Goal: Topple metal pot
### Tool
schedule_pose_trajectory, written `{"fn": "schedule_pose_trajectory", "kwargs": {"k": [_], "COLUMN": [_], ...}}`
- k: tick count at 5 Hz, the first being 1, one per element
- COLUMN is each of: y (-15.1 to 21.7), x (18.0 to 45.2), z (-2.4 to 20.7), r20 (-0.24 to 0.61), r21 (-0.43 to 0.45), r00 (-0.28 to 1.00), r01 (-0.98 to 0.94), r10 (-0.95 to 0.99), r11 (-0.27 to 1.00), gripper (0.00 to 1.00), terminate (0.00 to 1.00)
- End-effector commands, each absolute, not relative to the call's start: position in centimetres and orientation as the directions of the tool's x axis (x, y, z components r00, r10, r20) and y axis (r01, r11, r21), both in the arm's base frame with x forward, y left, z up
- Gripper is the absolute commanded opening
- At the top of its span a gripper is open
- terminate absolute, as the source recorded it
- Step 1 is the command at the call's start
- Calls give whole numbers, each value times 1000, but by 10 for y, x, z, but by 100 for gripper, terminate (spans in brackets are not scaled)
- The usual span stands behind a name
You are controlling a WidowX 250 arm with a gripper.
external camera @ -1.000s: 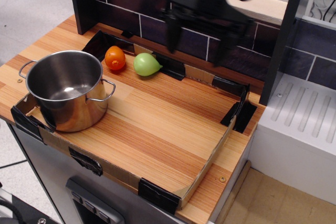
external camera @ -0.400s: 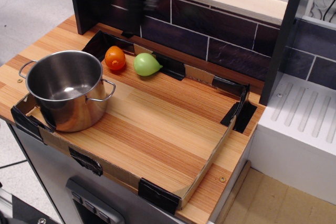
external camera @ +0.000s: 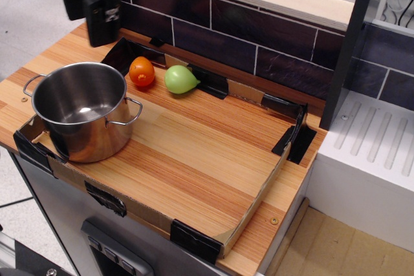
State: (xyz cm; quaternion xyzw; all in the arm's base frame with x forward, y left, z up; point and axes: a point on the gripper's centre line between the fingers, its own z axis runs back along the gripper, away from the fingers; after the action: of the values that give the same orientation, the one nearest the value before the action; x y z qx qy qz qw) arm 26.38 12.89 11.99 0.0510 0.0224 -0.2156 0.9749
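Note:
My gripper grabs the pot by its open steel rim (external camera: 87,64), between the wire loop handles, next, to topple the metal pot (external camera: 84,127).
The metal pot (external camera: 84,127) stands upright at the front left corner of the wooden counter, shiny steel with two wire loop handles and no lid. It is empty inside. My gripper (external camera: 87,29) hangs above the counter's back left corner, behind the pot and apart from it. Its two dark fingers (external camera: 103,27) point down with a gap between them, so it is open and holds nothing.
An orange fruit (external camera: 141,71) and a green fruit (external camera: 180,79) lie just behind and right of the pot. A low cardboard rim with black tape (external camera: 259,201) borders the counter. A dark tiled wall (external camera: 259,40) is at the back and a white sink unit (external camera: 372,153) at the right.
My gripper has swept from the back middle of the counter to the far back left, ending behind the pot. The pot and fruits have not moved.

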Motion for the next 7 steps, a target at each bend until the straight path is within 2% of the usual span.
{"fn": "schedule_pose_trajectory", "kwargs": {"k": [1, 2, 5, 6, 7], "y": [159, 161, 153, 154, 156], "x": [278, 279, 284, 284, 284], "z": [104, 87, 71, 72, 72], "r20": [-57, -37, -32, -15, 14], "r21": [156, 167, 146, 140, 155], "r00": [905, 914, 921, 927, 931], "r01": [426, 403, 388, 372, 359], "r10": [-422, -403, -388, -374, -365], "r11": [891, 900, 910, 918, 921], "gripper": [100, 100, 100, 0, 0], "terminate": [0, 0, 0, 0, 0]}}
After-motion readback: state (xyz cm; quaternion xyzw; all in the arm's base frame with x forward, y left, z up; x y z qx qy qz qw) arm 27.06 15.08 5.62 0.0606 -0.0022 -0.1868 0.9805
